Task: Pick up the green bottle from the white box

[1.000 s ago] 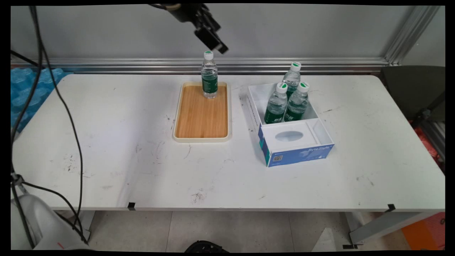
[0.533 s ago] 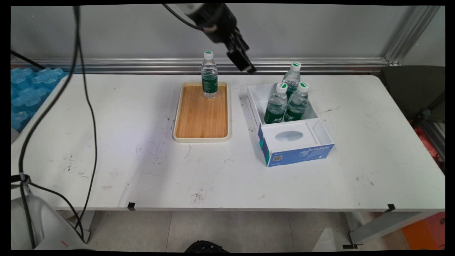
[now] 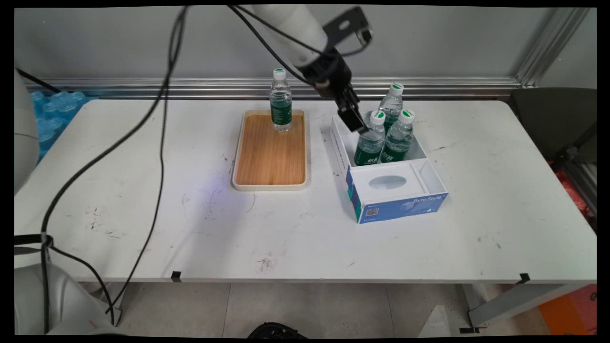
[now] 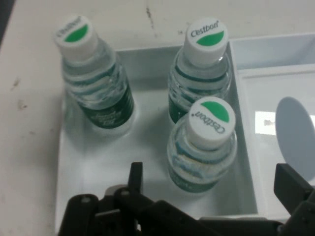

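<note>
My gripper should next take hold of the clear water bottle by its body at the green label [image 3: 369, 146], to move the bottle onto the wooden tray [image 3: 271, 154].
My black gripper [image 3: 357, 125] hangs open over the left part of a white and blue box [image 3: 399, 206]. Three clear water bottles with green labels and white caps stand in the box's far compartment. The closest bottle [image 3: 370, 142] [image 4: 203, 147] lies just ahead of my gripper [image 4: 211, 189]; in the hand view it stands between the two spread fingers [image 4: 136, 178], untouched. A second bottle [image 3: 398, 138] [image 4: 201, 64] is right beside it, and a third bottle [image 3: 391, 102] [image 4: 93, 81] stands apart at the box's far end.
A wooden tray [image 3: 269, 157] with a cream rim lies left of the box, with one more bottle [image 3: 280, 101] upright at its far end. The box's near part is a white lid with an oval opening [image 3: 387, 182]. Black cables [image 3: 157, 133] hang across the left.
The gripper has moved right and down, from above the bottle on the tray to the left side of the box, just beside the nearest bottle. No bottle has moved.
</note>
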You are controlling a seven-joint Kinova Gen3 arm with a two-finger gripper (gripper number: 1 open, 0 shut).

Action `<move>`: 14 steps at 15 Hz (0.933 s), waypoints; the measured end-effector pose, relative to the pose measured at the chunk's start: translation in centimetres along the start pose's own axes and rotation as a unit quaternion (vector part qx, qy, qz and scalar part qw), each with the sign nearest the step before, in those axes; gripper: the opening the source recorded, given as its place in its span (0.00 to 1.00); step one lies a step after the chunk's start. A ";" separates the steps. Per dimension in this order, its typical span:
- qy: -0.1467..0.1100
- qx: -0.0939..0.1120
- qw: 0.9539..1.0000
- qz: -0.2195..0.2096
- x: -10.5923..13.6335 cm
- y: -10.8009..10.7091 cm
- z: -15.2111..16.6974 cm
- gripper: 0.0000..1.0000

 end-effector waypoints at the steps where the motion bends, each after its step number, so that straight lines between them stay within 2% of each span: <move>1: -0.002 -0.002 1.000 0.001 0.1 0.0 1.0 1.00; 7: -0.009 -0.009 1.000 0.010 0.4 -0.1 6.4 1.00; 14: -0.010 -0.008 1.000 0.009 0.7 0.0 10.1 1.00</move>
